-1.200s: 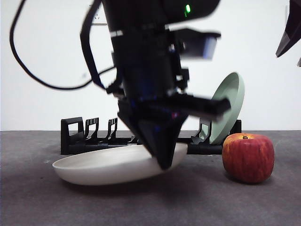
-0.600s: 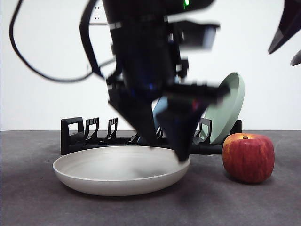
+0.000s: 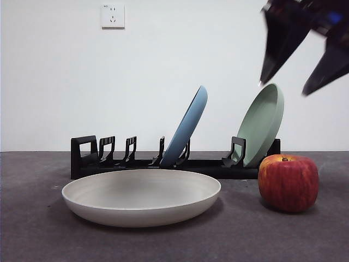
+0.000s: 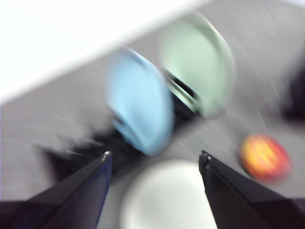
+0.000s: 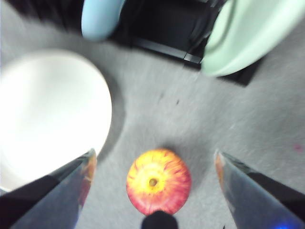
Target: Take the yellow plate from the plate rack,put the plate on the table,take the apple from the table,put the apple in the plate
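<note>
I need to grab the red and yellow apple around its rounded body [image 3: 288, 188] with my right gripper next. Then I can set the apple in the plate [image 3: 140, 194].
The white plate [image 3: 140, 196] lies flat on the table [image 3: 43, 240] in front of the plate rack [image 3: 109, 164]. The apple [image 3: 288, 183] stands upright to its right. My right gripper [image 3: 284, 87] hangs open high above the apple. In the right wrist view the apple [image 5: 158, 183] sits between its open jaws [image 5: 153, 155], with the plate [image 5: 47, 114] beside it. My left gripper [image 4: 155, 153] is open and empty, out of the front view. Its blurred view looks down on the plate [image 4: 169, 195] and apple [image 4: 264, 156].
A light blue plate [image 3: 188, 125] and a pale green plate [image 3: 264, 123] lean in the rack behind. The green plate stands just behind the apple. A wall socket [image 3: 113, 16] is on the white wall.
The left gripper let go of the white plate and rose out of the front view. The plate settled flat. The right gripper came further into view above the apple.
</note>
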`<control>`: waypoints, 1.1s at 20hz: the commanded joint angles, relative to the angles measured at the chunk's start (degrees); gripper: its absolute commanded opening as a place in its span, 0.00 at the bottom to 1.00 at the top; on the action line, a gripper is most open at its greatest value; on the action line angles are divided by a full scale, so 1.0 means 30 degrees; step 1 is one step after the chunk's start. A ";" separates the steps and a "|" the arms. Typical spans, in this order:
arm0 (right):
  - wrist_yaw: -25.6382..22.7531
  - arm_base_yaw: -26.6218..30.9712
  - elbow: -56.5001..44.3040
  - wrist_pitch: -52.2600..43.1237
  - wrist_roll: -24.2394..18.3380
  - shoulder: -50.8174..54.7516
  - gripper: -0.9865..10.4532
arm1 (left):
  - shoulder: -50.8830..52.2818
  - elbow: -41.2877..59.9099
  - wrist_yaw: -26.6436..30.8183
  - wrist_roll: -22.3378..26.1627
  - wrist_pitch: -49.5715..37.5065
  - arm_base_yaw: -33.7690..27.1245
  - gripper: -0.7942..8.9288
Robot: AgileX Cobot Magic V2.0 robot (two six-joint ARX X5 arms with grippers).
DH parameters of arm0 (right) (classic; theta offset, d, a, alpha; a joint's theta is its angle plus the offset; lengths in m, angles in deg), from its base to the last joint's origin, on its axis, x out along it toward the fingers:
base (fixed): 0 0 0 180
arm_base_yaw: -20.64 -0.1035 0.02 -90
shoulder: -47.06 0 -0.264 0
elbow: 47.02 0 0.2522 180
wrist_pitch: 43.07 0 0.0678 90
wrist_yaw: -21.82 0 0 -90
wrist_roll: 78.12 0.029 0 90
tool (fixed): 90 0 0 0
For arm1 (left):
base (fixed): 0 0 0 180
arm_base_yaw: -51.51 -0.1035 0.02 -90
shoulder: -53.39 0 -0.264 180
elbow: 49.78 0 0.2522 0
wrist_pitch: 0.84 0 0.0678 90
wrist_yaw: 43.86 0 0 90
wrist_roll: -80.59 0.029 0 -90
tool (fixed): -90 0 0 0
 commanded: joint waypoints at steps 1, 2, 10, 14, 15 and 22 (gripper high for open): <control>-0.0750 -0.0619 0.0000 0.0051 -0.0452 -0.1698 0.46 | 0.2076 -0.0058 0.1603 0.0240 0.0372 -0.0080 0.41; -0.1100 -0.0765 0.0000 0.0051 -0.0452 -0.2463 0.46 | 0.2943 -0.0058 0.2208 0.0248 0.0583 -0.0109 0.41; -0.1013 -0.0852 0.0000 -0.0233 -0.0415 -0.7504 0.45 | 0.6768 -0.0058 0.4976 0.0226 0.2637 -0.0109 0.40; -0.1013 -0.0918 0.0000 -0.0102 0.0590 -0.8000 0.16 | 0.6870 -0.0058 0.5355 0.0175 0.3585 -0.0109 0.40; -0.1027 -0.0925 0.0000 -0.0080 0.0583 -0.7985 0.06 | 0.6863 -0.0058 0.5355 0.0175 0.3723 -0.0109 0.40; -0.1020 -0.2237 0.3075 0.1581 0.1005 -0.6776 0.08 | 0.6863 -0.0058 0.5333 0.0175 0.3745 -0.0109 0.40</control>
